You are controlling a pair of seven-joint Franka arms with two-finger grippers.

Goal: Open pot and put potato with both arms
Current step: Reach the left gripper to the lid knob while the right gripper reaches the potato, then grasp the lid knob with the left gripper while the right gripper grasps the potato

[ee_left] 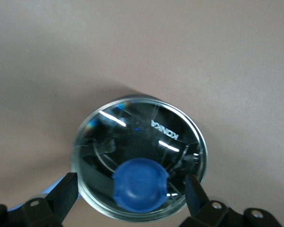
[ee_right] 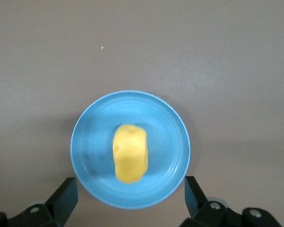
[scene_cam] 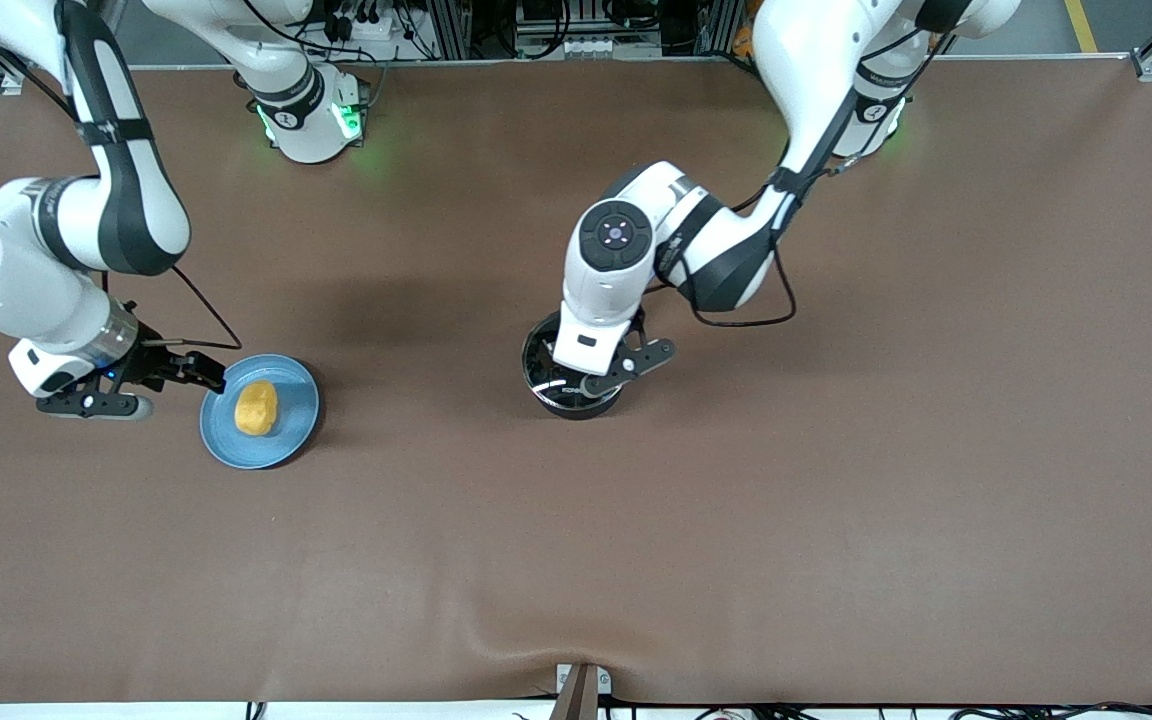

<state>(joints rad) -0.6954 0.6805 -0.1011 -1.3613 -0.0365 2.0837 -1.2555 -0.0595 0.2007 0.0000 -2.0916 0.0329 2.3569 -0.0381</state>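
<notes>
The left gripper's fingers are above the blue knob on the glass lid and would miss if they closed now, so the left gripper should first move down, then close on the knob.
The black pot stands mid-table with its glass lid on and mostly hidden under my left hand; its long handle is hidden. My left gripper hangs just over the lid. In the left wrist view my left gripper is open, its fingers wide on either side of the blue knob, not touching it. The yellow potato lies on a light-blue plate toward the right arm's end. My right gripper is open and empty beside the plate's rim. In the right wrist view my right gripper faces the potato on the plate.
Brown table mat covers the whole table. Both arm bases stand at the table's edge farthest from the front camera. A small bracket sits at the edge nearest to it.
</notes>
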